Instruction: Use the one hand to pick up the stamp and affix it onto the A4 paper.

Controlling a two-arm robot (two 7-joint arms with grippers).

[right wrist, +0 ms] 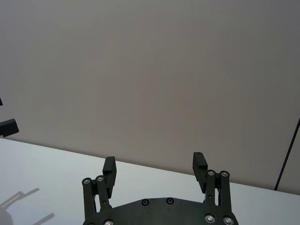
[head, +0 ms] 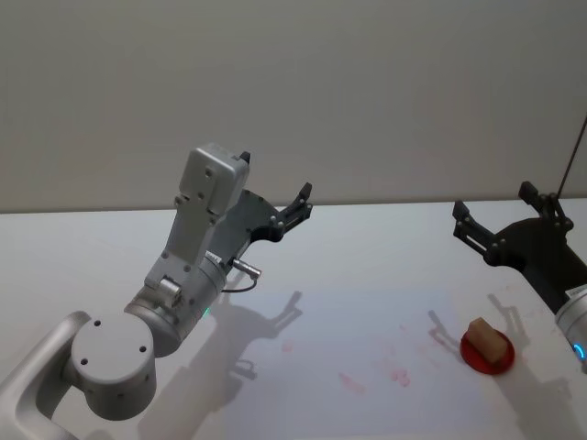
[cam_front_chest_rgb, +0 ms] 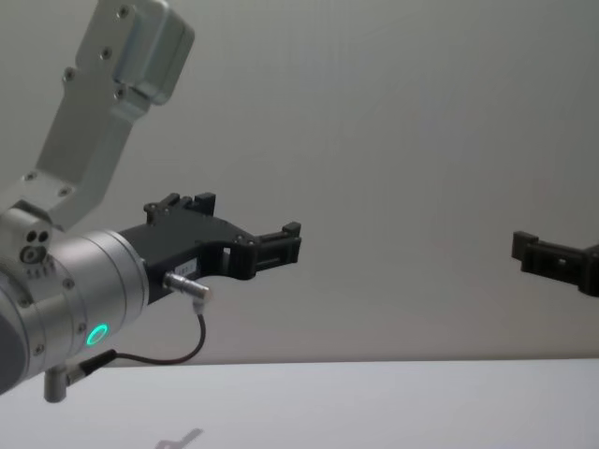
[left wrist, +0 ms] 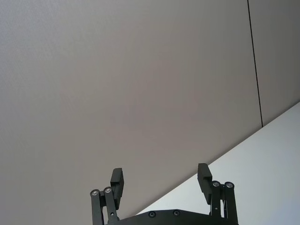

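Next, the right gripper takes hold of the stamp (head: 484,336) by its upper sides, above the ink, since it stands face down on the red ink pad.
The stamp (head: 484,336), a small tan block, stands on a round red ink pad (head: 486,356) at the right of the table, just off the right edge of the A4 paper (head: 367,321). The paper lies flat mid-table and carries faint red marks. My right gripper (head: 493,203) (right wrist: 154,165) (cam_front_chest_rgb: 529,248) hovers open in the air, above and behind the stamp, holding nothing. My left gripper (head: 303,203) (left wrist: 160,178) (cam_front_chest_rgb: 285,243) is raised over the table's back left, open and empty too.
The white table (head: 385,247) ends at a plain grey wall. My left arm's large silver links (head: 183,275) rise over the table's left side. A thin dark seam runs down the wall at the far right.
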